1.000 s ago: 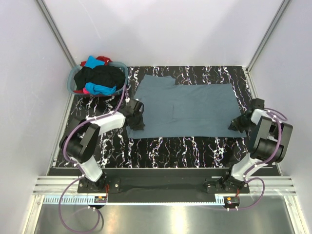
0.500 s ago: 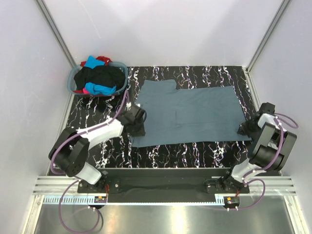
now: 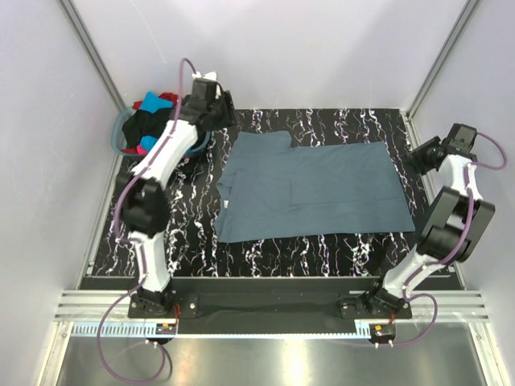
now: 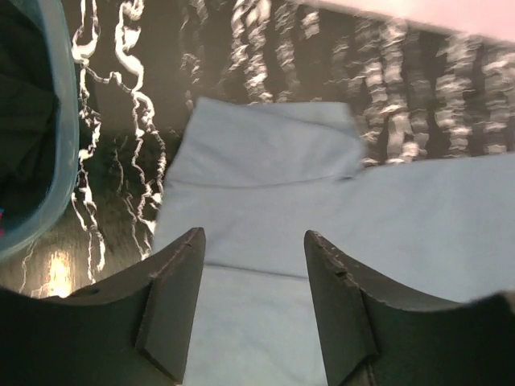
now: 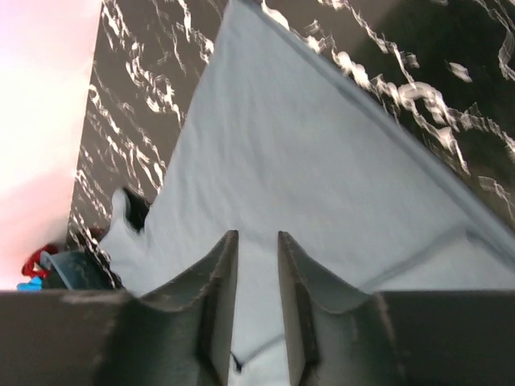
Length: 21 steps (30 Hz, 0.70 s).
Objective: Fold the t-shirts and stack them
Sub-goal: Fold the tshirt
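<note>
My left gripper will next take hold of the slate blue-grey t-shirt (image 3: 310, 189) by its far corner beside the basket, so that it can fold the t-shirt's far edge back toward my base.
A slate blue-grey t-shirt (image 3: 310, 189) lies spread flat on the black marbled table (image 3: 322, 245). My left gripper (image 3: 219, 112) hangs raised at the back left, beside the basket, over the shirt's sleeve (image 4: 265, 145). It is open (image 4: 253, 237) with nothing between its fingers (image 4: 173, 297). My right gripper (image 3: 422, 154) is lifted at the shirt's right edge, its jaws a narrow gap apart (image 5: 256, 237) and empty, with the shirt (image 5: 306, 153) below. Black (image 3: 167, 127), turquoise (image 3: 153, 103) and red (image 3: 169, 98) t-shirts are piled in the basket.
The round grey-blue laundry basket (image 3: 122, 137) stands at the table's back left corner; its rim (image 4: 66, 153) shows at the left of the left wrist view. White walls with metal posts enclose the table on three sides.
Both grippers drew the shirt slightly toward the front, then lifted away from its sides and began to open. The left arm swung up to the back beside the basket and the right arm rose to the back right.
</note>
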Available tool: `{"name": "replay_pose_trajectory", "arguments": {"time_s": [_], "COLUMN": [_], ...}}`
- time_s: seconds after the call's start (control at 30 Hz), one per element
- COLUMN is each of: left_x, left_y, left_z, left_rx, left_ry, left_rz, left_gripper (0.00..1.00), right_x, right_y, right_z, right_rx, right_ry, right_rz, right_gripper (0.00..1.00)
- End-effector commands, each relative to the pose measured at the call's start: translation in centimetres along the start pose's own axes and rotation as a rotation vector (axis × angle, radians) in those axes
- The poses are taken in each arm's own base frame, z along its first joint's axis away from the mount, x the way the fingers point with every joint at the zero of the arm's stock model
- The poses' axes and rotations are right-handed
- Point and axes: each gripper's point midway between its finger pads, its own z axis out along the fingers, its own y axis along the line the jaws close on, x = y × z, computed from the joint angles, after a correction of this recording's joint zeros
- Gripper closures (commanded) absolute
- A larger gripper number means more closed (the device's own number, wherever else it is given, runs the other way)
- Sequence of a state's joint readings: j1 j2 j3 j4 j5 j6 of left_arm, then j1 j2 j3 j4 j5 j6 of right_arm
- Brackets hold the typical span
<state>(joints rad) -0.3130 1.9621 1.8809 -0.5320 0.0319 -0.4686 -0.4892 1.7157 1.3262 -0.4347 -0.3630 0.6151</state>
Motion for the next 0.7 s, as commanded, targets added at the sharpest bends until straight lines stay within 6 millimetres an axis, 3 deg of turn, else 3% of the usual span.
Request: {"name": "replay_pose_trajectory", "arguments": {"time_s": [0.0,0.07,0.1,0.17,0.23,0.27,0.3,0.37,0.4,0.5,0.67], "left_x": [1.7,1.0,0.7,0.4,0.6,-0.1,0.7,0.6,0.7,0.6,1.1], "left_y": [1.1,1.7,1.7,2.1,2.2,2.2,2.9,3.5,4.2,5.3,5.7], "left_z": [4.1,6.4,7.0,9.2,10.5,10.9,12.2,13.1,13.6,14.5,16.3], "left_rx": [-0.018,-0.032,-0.029,-0.023,-0.021,-0.018,-0.029,-0.036,-0.053,-0.063,-0.016], "left_ry": [0.087,0.070,0.064,0.058,0.058,0.037,0.052,0.038,0.035,0.013,0.011], "left_rz": [0.051,0.066,0.068,0.069,0.088,0.093,0.095,0.092,0.090,0.067,0.019], "left_gripper": [0.41,0.39,0.39,0.39,0.38,0.37,0.38,0.37,0.37,0.35,0.33], "right_x": [-2.2,-3.7,-3.6,-4.4,-4.0,-4.5,-3.9,-4.1,-3.4,-3.3,-4.2], "right_y": [2.2,3.7,2.9,3.8,3.2,4.2,3.4,4.2,3.5,4.0,4.4], "right_z": [3.0,4.0,5.7,6.7,8.9,9.3,10.9,11.9,13.2,14.8,16.4], "right_rx": [-0.057,-0.075,-0.053,-0.059,-0.035,-0.050,-0.024,-0.031,-0.015,-0.004,0.009], "right_ry": [0.013,-0.005,0.012,0.004,0.026,0.018,0.044,0.046,0.074,0.066,0.029], "right_rz": [0.003,0.002,0.014,0.007,0.003,-0.014,-0.004,0.007,0.028,0.043,0.055], "right_gripper": [0.62,0.54,0.50,0.48,0.49,0.49,0.50,0.51,0.52,0.53,0.53]}}
